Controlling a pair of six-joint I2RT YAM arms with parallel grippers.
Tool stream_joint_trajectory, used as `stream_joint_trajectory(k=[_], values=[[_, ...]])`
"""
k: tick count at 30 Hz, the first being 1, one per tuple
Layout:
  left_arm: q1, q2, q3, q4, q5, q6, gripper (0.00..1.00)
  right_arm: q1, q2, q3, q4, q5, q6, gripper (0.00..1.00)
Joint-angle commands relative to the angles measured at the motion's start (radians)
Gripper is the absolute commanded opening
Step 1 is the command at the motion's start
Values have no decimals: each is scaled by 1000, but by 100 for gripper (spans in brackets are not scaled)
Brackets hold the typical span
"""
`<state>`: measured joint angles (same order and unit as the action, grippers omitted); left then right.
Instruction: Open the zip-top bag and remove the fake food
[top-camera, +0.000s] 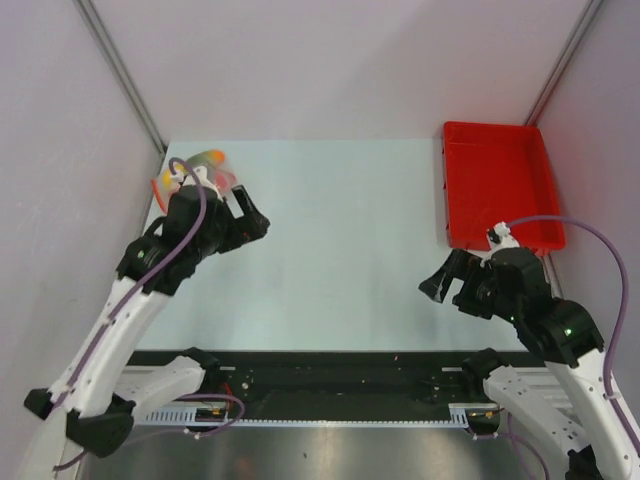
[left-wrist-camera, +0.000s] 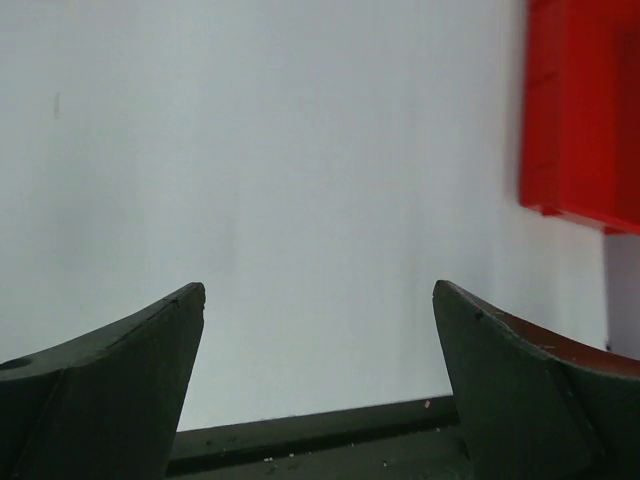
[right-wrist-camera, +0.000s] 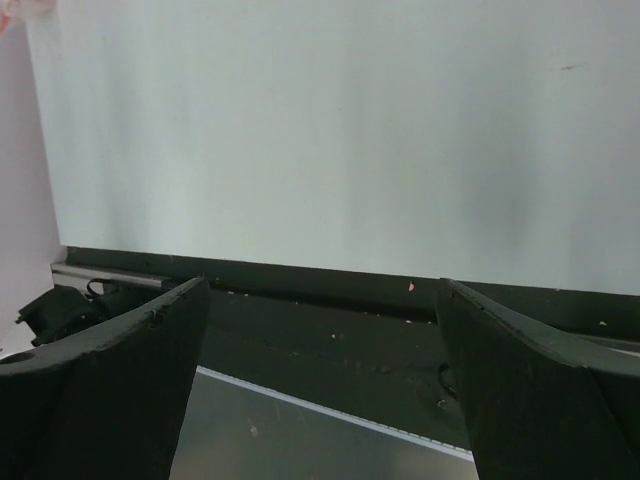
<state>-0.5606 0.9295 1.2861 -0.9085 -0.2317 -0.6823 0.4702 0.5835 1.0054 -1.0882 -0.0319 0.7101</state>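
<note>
My left gripper grabs the zip-top bag by one end of its red-orange strip next, because the bag lies in the far left corner of the table and needs to be brought closer to my right gripper for opening.
The zip-top bag (top-camera: 203, 166) lies at the table's far left corner, clear plastic with a red-orange strip. The fake food (top-camera: 210, 157) shows inside it as green, orange, yellow and pink pieces; my left arm hides part of it. My left gripper (top-camera: 252, 213) is open and empty, just right of the bag and pointing away from it. In the left wrist view the left gripper (left-wrist-camera: 320, 290) has its jaws wide apart over bare table. My right gripper (top-camera: 447, 289) is open and empty at the near right; the right wrist view shows this gripper (right-wrist-camera: 320, 285) with jaws wide apart.
A rigid red tray (top-camera: 500, 190) stands at the far right and also shows in the left wrist view (left-wrist-camera: 580, 110). The black rail of the table's near edge (right-wrist-camera: 330, 300) runs below the right gripper. Grey walls close in the left, back and right.
</note>
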Motion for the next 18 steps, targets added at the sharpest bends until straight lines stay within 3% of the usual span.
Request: stream_joint_trajectory(k=[1, 7, 13, 18], values=[[252, 71, -71, 72, 192, -17, 99, 4, 79, 68, -13, 30, -47, 100], [650, 127, -226, 322, 371, -23, 98, 4, 203, 140, -59, 105, -103, 100], [908, 227, -319, 514, 534, -59, 94, 5, 320, 203, -69, 110, -175, 100], [1036, 304, -355, 675, 584, -121, 93, 5, 325, 216, -18, 57, -268, 100]])
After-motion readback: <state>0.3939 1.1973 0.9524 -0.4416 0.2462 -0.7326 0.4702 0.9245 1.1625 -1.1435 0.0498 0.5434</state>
